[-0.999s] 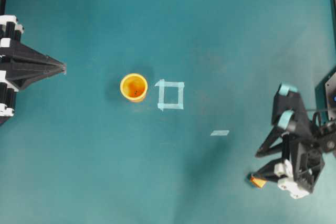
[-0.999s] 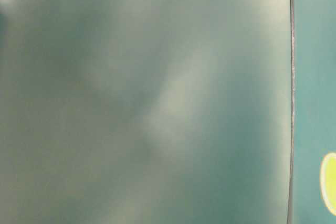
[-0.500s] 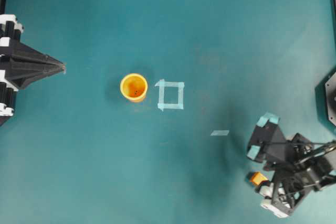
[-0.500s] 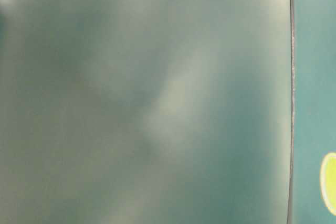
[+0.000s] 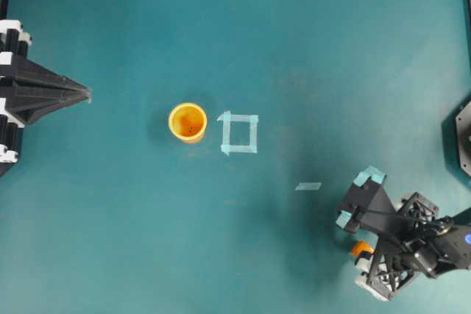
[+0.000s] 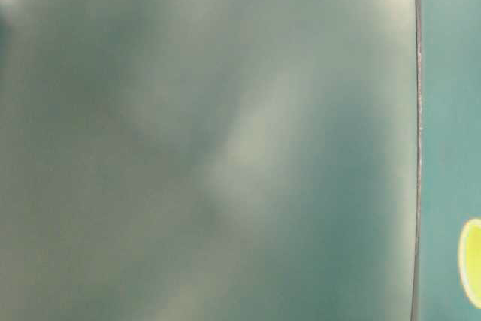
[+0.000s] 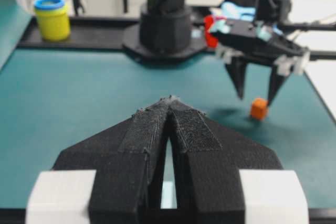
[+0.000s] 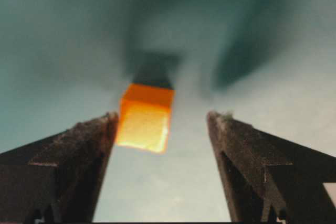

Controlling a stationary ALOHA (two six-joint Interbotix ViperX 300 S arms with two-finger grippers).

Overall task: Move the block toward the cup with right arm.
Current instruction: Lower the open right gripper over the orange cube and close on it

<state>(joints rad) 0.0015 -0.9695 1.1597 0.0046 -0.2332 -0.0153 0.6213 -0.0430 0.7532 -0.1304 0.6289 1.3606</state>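
Note:
The right gripper takes hold of the block by its opposite sides next, to move the small orange block toward the cup (image 5: pixel 188 121).
The block (image 8: pixel 144 119) is a small orange cube on the teal table, at the front right in the overhead view (image 5: pixel 360 248). My right gripper (image 8: pixel 163 116) is open and points down over it. The block lies between the two fingertips, close to the left finger (image 8: pixel 100 129) and apart from the right one. From the left wrist view the block (image 7: pixel 259 108) sits on the table under the right gripper (image 7: pixel 255 93). The yellow-orange cup (image 5: pixel 188 121) stands upright, far to the left of the block. My left gripper (image 5: pixel 90 94) rests shut and empty at the left edge.
A pale tape square (image 5: pixel 239 132) lies just right of the cup, and a short tape strip (image 5: pixel 308 186) lies between it and the block. The right arm's black base (image 7: pixel 165 24) and a yellow jar (image 7: pixel 52 18) stand beyond the table. The table-level view is blurred.
The right gripper has swung left and down over the block, its fingers now straddling it. The block, the cup and the left arm have not moved.

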